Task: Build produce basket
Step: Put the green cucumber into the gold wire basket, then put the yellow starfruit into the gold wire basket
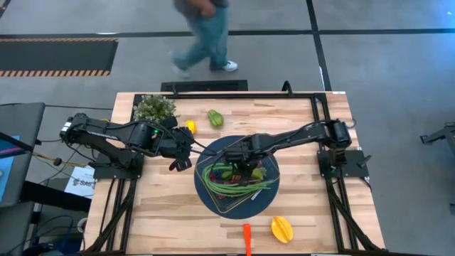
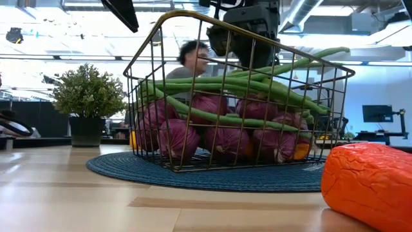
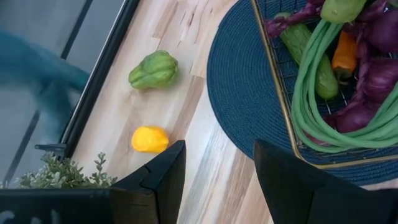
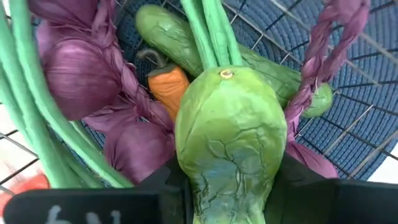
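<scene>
My right gripper should open now, because the long light green vegetable (image 4: 230, 124) is over the dark cucumber in the right wrist view. The light green vegetable would lie in the wire basket.
The wire basket (image 1: 213, 190) stands on a dark blue round mat (image 1: 206, 203) at mid-table. It holds long green beans (image 4: 25, 112), purple bulbs (image 4: 74, 74), a dark cucumber (image 4: 168, 31) and an orange pepper (image 4: 168, 87). My right gripper (image 4: 230, 180) hangs over the basket (image 2: 238, 96), shut on a green pepper (image 4: 230, 130). My left gripper (image 3: 217, 155) is open over bare table left of the mat, with nothing between its fingers. A second green pepper (image 3: 154, 68) and a small yellow one (image 3: 149, 139) lie on the table beyond it. My right gripper pinches the green pepper between its two fingers by the sides of its nearer end (image 4: 193, 180). The fingers come from above, pointing steeply down. The pepper's free end (image 4: 227, 74) points down at the produce in the basket; whether it touches that produce, I cannot tell.
A bushy potted plant (image 1: 155, 108) stands at the far left corner. A yellow pepper (image 1: 282, 229) and an orange carrot (image 1: 247, 238) lie near the front edge. A person walks past on the floor beyond the table's far edge (image 1: 206, 35).
</scene>
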Motion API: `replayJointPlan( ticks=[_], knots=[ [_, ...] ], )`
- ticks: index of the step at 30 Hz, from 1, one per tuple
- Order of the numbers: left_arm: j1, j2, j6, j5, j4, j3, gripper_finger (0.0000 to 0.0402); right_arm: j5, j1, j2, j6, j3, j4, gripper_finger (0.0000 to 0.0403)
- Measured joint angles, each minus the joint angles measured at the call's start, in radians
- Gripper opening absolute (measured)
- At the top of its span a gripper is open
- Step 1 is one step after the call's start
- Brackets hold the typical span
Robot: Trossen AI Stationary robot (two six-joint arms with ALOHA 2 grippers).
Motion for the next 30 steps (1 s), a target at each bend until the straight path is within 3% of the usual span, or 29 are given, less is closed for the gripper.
replayJointPlan(
  ticks=[3, 9, 13, 17, 22, 27, 30],
  knots=[
    [0.0, 0.0, 0.0, 0.001, 0.0, 0.0, 0.0176, 0.002, 0.005, -0.003, -0.005, 0.0, 0.001, 0.0141],
    [0.0, 0.0, 0.0, 0.001, 0.0, 0.0, 0.0176, -0.011, 0.006, -0.003, 0.033, -0.001, -0.002, 0.0313],
    [0.0, 0.0, 0.0, 0.003, 0.0, 0.0, 0.0176, -0.008, 0.009, -0.002, 0.056, 0.02, -0.027, 0.0367],
    [0.0, 0.0, 0.002, 0.003, 0.0, 0.0, 0.0176, 0.027, 0.021, -0.002, 0.05, 0.105, -0.076, 0.0368],
    [0.015, 0.0, 0.058, -0.013, 0.002, 0.0, 0.0176, 0.112, 0.038, -0.002, 0.033, 0.282, -0.269, 0.0338],
    [0.075, 0.015, 0.145, 0.01, -0.004, -0.002, 0.0176, 0.187, 0.037, -0.002, 0.029, 0.492, -0.452, 0.0313],
    [0.135, 0.009, 0.088, -0.045, -0.006, -0.042, 0.0176, 0.224, 0.037, -0.003, 0.029, 0.612, -0.514, 0.031]
  ],
)
